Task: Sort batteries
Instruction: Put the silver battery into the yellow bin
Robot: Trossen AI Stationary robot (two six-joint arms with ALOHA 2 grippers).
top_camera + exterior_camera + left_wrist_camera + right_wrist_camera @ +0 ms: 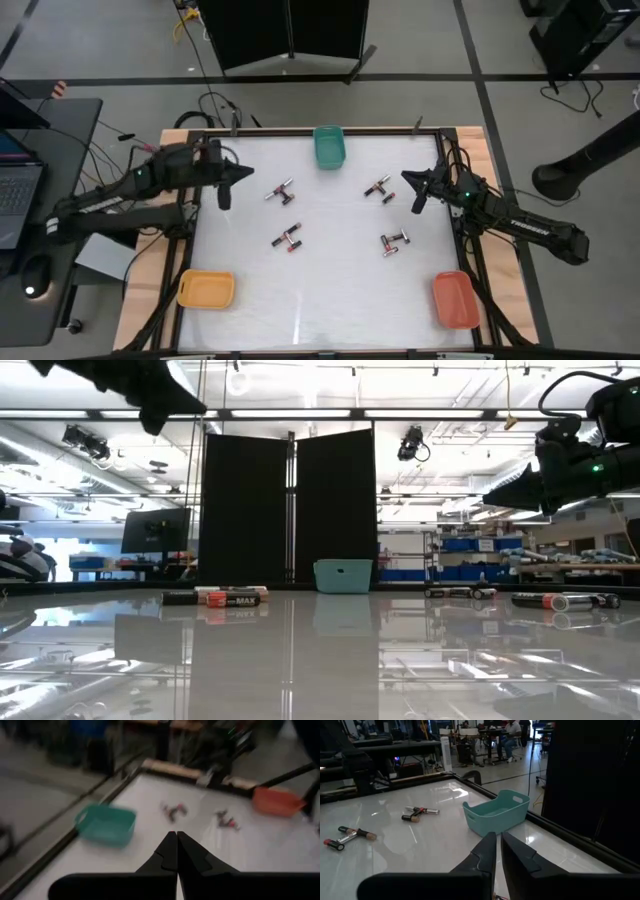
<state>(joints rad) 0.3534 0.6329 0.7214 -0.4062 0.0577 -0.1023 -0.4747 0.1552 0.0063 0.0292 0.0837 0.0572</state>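
My left gripper grips the black and silver battery by its silver end [269,196] next, to sort it into the yellow tray [206,289].
Batteries lie on the white table in four small clusters [282,192], [288,238], [379,188], [394,241]; each cell rests on its side. The low view shows them as batteries [232,597] and batteries [565,600]. My left gripper [248,173] [176,840] hovers shut above the table's far left, left of the nearest cluster. My right gripper [406,178] [497,840] hovers nearly shut at the far right, beside the cluster there. Both are raised well above the table in the low view: left gripper [155,420], right gripper [495,500].
A teal tray [329,146] [497,815] [106,823] stands at the middle of the far edge. A yellow tray [206,289] sits in the near left corner and an orange-red tray [455,299] [276,801] in the near right corner. Black rails frame the table.
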